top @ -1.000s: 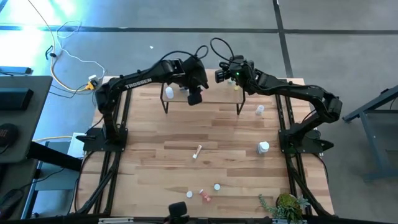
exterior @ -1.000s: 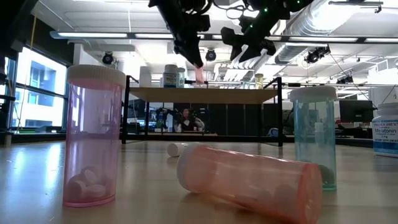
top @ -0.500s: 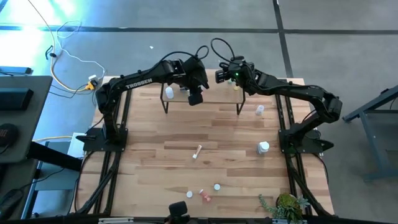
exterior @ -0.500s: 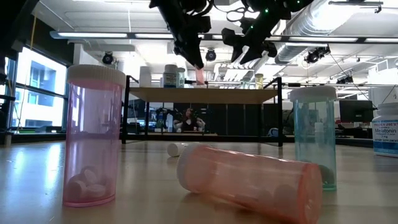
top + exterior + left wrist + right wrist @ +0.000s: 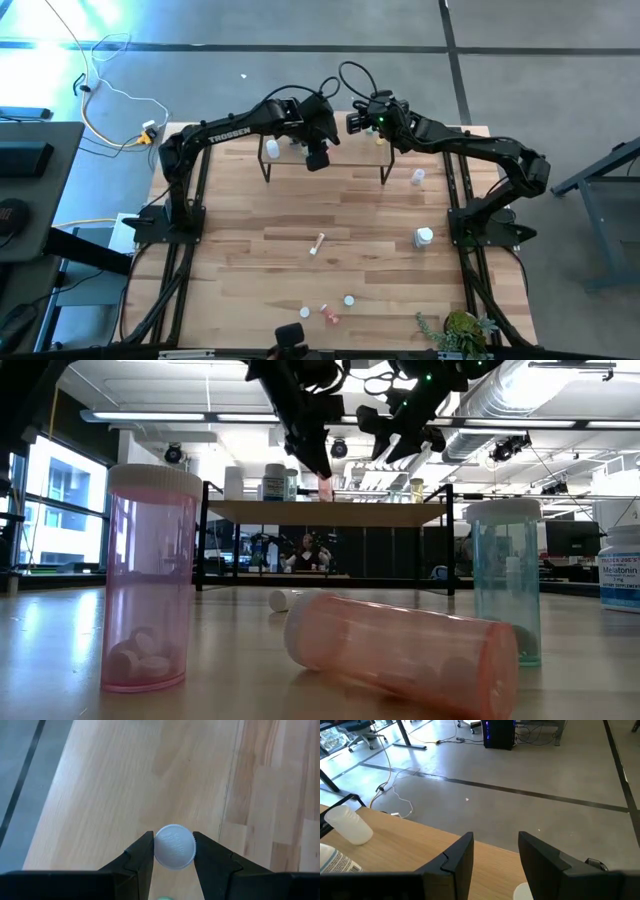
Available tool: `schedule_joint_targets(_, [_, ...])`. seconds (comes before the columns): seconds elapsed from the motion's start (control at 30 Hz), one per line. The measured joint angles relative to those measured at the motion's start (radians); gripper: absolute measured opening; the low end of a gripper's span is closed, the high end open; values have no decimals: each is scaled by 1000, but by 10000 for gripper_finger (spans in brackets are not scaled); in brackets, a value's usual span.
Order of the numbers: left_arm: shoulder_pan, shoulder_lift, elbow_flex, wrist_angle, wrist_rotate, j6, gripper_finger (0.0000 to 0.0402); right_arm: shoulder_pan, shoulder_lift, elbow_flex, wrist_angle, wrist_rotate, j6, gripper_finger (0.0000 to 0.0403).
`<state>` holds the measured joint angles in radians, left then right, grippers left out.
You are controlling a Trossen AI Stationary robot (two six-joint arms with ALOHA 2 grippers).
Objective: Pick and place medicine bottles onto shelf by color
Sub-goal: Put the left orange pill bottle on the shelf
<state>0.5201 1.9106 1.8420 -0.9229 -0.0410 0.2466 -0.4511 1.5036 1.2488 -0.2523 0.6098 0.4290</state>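
Note:
My left gripper should open now, because the pink-red bottle (image 5: pixel 174 846) is upright with its base at the shelf board (image 5: pixel 115 810) and would stand there.
The shelf (image 5: pixel 330 152) is a small light-wood board on black legs at the table's far side. A white bottle (image 5: pixel 271 148) and a yellowish one (image 5: pixel 380 138) stand on it; the low view shows several bottles (image 5: pixel 273 481) on its left part. My left gripper (image 5: pixel 318 157) hangs over the shelf's middle, shut on a pink-red bottle (image 5: pixel 324 487) with a white cap. That bottle is upright, its base just above the board. My right gripper (image 5: pixel 354 121) hovers open above the shelf's far part, holding nothing. My left gripper pinches the pink-red bottle by its white ribbed cap (image 5: pixel 174 847), one finger (image 5: pixel 141 854) on each side. The fingers come from above, pointing down. The bottle hangs upright below them over the shelf board; whether its base touches the board I cannot tell.
Loose bottles are on the table: a pink one lying down (image 5: pixel 318 243), a white one (image 5: pixel 425 237), a clear one (image 5: pixel 417 178), and a few small ones near the front edge (image 5: pixel 328 314). A plant (image 5: pixel 460 330) sits at the near right corner. Bare board lies between the shelf's bottles.
My left gripper has shifted a little toward the table's right and slightly down toward the shelf, carrying the pink-red bottle with it, still shut. My right arm has kept still.

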Motion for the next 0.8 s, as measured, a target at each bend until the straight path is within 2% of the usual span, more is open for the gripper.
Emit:
schedule_joint_targets(0.43, [0, 0, 0, 0, 0, 18, 116, 0, 0, 0, -1, -1, -3, 147])
schedule_joint_targets(0.8, [0, 0, 0, 0, 0, 18, 149, 0, 0, 0, -1, -1, -3, 147])
